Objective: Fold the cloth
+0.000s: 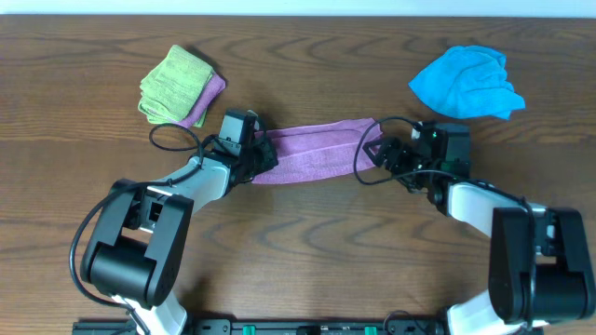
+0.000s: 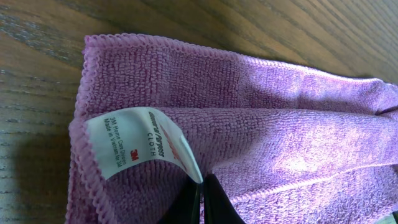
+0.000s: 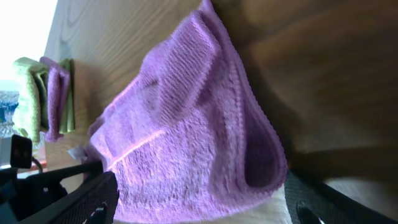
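Next, my right gripper pinches the folded purple cloth's looped end (image 3: 224,180), opposite the white label, to fold it over the cloth's labelled end.
A purple cloth (image 1: 312,152) lies folded into a long strip across the middle of the table, stretched between both grippers. My left gripper (image 1: 259,154) is shut on its left end. In the left wrist view the closed fingertips (image 2: 202,193) pinch the tip of the purple cloth (image 2: 280,124)'s white label (image 2: 134,140). My right gripper (image 1: 374,149) is at the strip's right end. In the right wrist view its fingers (image 3: 199,205) stand wide apart around the loose, looped fold of the cloth (image 3: 186,137), which is not squeezed.
A folded stack of green and purple cloths (image 1: 177,84) sits at the back left and also shows in the right wrist view (image 3: 43,93). A crumpled blue cloth (image 1: 466,82) lies at the back right. Bare wood table surrounds them.
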`<state>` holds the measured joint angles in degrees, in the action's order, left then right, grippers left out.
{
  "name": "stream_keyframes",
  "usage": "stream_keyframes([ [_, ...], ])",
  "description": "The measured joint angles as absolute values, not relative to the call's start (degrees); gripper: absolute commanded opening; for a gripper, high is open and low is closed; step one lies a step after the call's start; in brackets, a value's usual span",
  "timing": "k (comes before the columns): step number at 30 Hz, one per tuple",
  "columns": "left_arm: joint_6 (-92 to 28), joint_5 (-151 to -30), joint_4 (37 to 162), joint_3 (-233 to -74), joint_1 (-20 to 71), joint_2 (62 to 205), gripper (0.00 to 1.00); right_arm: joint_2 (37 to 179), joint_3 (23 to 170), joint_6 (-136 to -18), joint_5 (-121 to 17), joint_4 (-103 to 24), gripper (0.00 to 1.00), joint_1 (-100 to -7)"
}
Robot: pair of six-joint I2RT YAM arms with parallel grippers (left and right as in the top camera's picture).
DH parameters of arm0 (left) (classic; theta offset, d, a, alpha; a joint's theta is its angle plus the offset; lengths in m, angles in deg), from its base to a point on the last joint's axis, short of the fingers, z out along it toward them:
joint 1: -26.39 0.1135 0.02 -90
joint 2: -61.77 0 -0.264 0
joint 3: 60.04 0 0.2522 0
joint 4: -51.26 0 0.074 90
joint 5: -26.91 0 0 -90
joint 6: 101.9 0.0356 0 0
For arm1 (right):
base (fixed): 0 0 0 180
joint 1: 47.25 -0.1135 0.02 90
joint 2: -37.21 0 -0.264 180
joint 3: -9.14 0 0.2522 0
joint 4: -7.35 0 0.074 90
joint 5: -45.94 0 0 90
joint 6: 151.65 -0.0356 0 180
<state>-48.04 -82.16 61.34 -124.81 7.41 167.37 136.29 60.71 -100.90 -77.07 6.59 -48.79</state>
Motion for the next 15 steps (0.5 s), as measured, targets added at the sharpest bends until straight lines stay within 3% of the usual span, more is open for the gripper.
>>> stream_keyframes([
  [11,-48.07,-82.16,61.36,-124.81,7.41,167.4,0.06,140.8,60.95,-102.91,-74.39,16.31,0.74,-52.07],
  [13,-48.07,-82.16,61.47,-124.81,7.41,167.4,0.06,141.82,61.14,-103.12,-73.58,18.37,0.71,-52.68],
  [15,-48.07,-82.14,61.71,-124.81,7.41,167.4,0.06,143.0,61.32,-103.17,-72.72,20.42,0.59,-53.18],
])
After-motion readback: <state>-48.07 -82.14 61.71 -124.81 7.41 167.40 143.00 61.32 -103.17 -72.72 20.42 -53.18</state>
